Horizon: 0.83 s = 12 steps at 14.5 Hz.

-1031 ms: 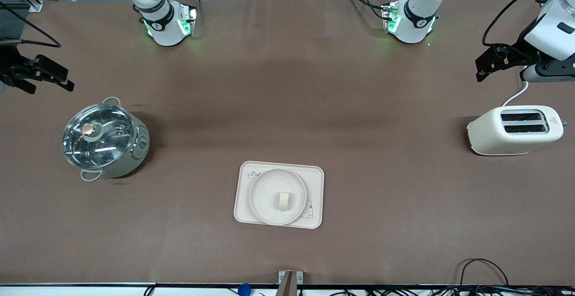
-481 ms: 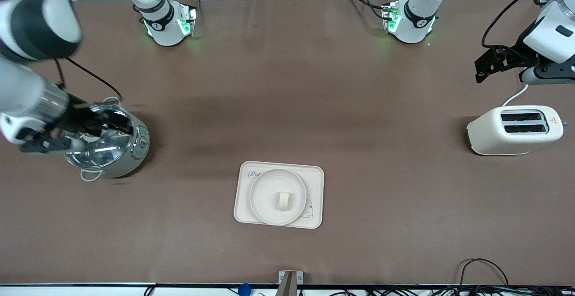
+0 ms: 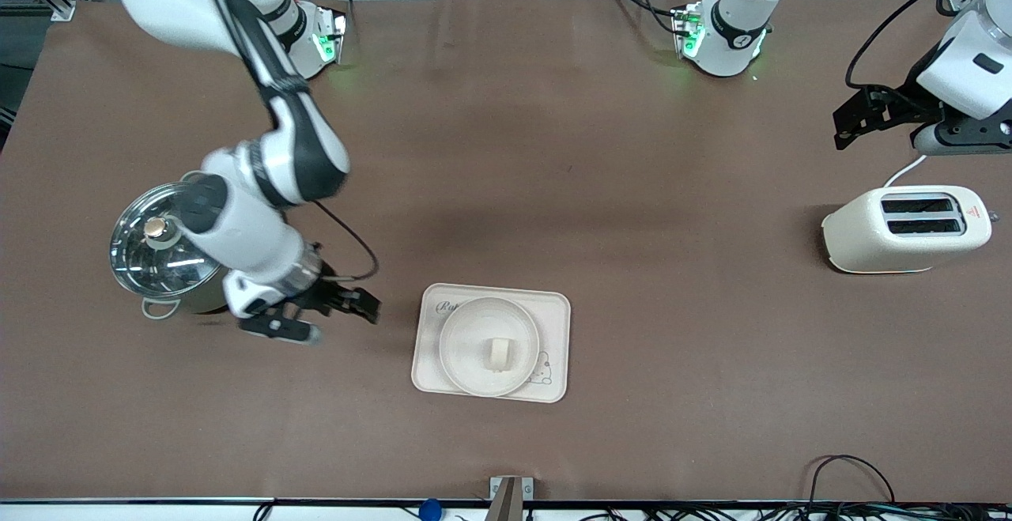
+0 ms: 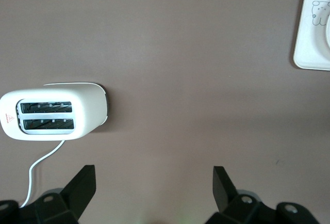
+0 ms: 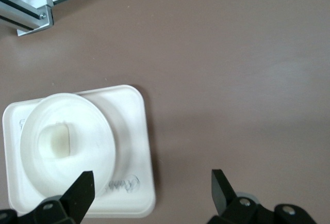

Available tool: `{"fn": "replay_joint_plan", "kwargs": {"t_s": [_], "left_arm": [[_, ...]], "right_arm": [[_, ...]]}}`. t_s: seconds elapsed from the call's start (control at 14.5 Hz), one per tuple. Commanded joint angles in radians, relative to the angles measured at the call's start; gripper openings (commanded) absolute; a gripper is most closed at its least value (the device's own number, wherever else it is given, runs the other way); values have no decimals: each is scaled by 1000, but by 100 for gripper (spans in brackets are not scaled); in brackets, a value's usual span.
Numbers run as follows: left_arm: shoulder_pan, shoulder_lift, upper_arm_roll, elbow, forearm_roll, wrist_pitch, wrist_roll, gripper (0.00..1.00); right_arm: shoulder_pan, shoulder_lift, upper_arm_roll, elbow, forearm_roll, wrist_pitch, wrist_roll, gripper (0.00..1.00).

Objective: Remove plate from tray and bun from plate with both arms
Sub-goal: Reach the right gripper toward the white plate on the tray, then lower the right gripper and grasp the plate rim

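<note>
The plate needs to be lifted off the tray, so next my right gripper should grab it by its rim (image 3: 443, 335).
The round cream plate (image 3: 466, 331) lies on the rectangular cream tray (image 3: 553, 315) at the table's middle, on the side nearer the front camera. The small pale bun (image 3: 499, 353) sits in the plate. My right gripper (image 3: 368, 310) is open and empty, low over the table between the pot and the tray. Its wrist view shows the plate (image 5: 87, 152), the bun (image 5: 55, 140) and the tray (image 5: 135, 146) just ahead of the open gripper (image 5: 151, 180). My left gripper (image 3: 844, 127) is open and empty, over the table at the left arm's end, by the toaster; it also shows in its wrist view (image 4: 153, 175).
A pale green pot with a glass lid (image 3: 150, 256) stands toward the right arm's end, partly covered by the right arm. A cream toaster (image 3: 905, 228) with a white cord stands toward the left arm's end, also in the left wrist view (image 4: 51, 115). The tray's corner (image 4: 312, 38) shows there too.
The right arm has swung in from the table's edge, over the pot, down to beside the tray. The left gripper has barely moved. Plate, bun and tray are unmoved.
</note>
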Motion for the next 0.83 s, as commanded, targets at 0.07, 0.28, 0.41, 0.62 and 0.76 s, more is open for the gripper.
{"fn": "replay_joint_plan", "kwargs": {"t_s": [0.07,0.28,0.41,0.62,0.76], "left_arm": [[-1,14,1,26,10,-19,20,100],[-1,14,1,26,10,-19,20,100],[-1,14,1,26,10,-19,22,100],[-3,15,1,26,10,-19,22,100],[-3,15,1,24,10,-19,22,100]], "right_arm": [[26,205,-12,232,2,-6,42,100],[75,292,-17,304,-1,-3,42,100],[96,318,-17,324,0,3,44,91],[126,335,-18,327,-4,6,37,68],[129,346,-17,326,-61,8,37,53]]}}
